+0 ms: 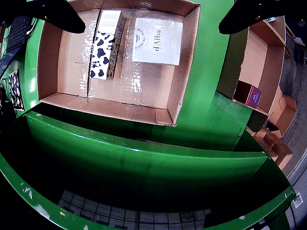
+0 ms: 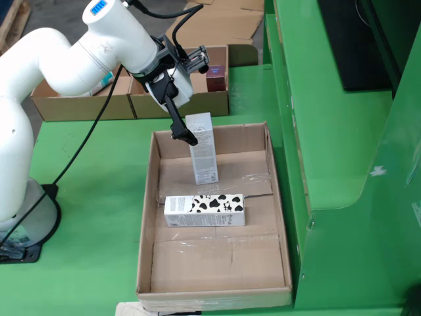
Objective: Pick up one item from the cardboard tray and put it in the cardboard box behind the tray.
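Note:
My gripper grabs the white carton by its d'Alba-labelled top end [image 1: 157,41] next, to transfer the carton to the cardboard box behind the tray.
In the stationary view a cardboard tray [image 2: 150,217] lies on the green table. It holds a cow-patterned carton [image 2: 204,210] lying flat and a white d'Alba box [image 2: 202,151] that looks stood on end near the far wall. My gripper [image 2: 197,105] hangs open and empty over the tray's far end, one black finger [image 2: 181,125] just left of the white box. In the wrist view both fingertips [image 1: 62,14] sit spread at the top corners, with the gripper [image 1: 152,24] above the white box [image 1: 157,40] and the cow carton [image 1: 105,45] to its left, inside the tray [image 1: 62,57].
Behind the tray stand open cardboard boxes [image 2: 177,104], one holding a dark maroon box [image 2: 215,78]; it shows at right in the wrist view [image 1: 253,94]. A green machine housing [image 2: 342,131] flanks the tray's right side. The arm's base [image 2: 26,217] stands at left.

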### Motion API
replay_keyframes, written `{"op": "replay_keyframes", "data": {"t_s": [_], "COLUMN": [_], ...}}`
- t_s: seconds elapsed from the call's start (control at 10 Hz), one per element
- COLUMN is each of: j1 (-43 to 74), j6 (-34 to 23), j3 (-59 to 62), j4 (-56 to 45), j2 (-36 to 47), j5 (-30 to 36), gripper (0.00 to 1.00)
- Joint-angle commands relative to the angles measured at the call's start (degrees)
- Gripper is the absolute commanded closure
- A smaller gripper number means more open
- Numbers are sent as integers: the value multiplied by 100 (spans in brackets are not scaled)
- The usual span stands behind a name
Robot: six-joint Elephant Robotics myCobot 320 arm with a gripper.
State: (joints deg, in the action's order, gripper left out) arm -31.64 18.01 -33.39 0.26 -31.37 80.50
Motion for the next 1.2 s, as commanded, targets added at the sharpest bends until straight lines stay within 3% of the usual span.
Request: {"op": "replay_keyframes", "data": {"t_s": [0.0,1.1], "j1": [-42,173], "j6": [31,81], "j3": [168,-1004], "j4": [65,1101], "j2": [115,-372], "j5": [-37,348], "gripper": [0,0]}}
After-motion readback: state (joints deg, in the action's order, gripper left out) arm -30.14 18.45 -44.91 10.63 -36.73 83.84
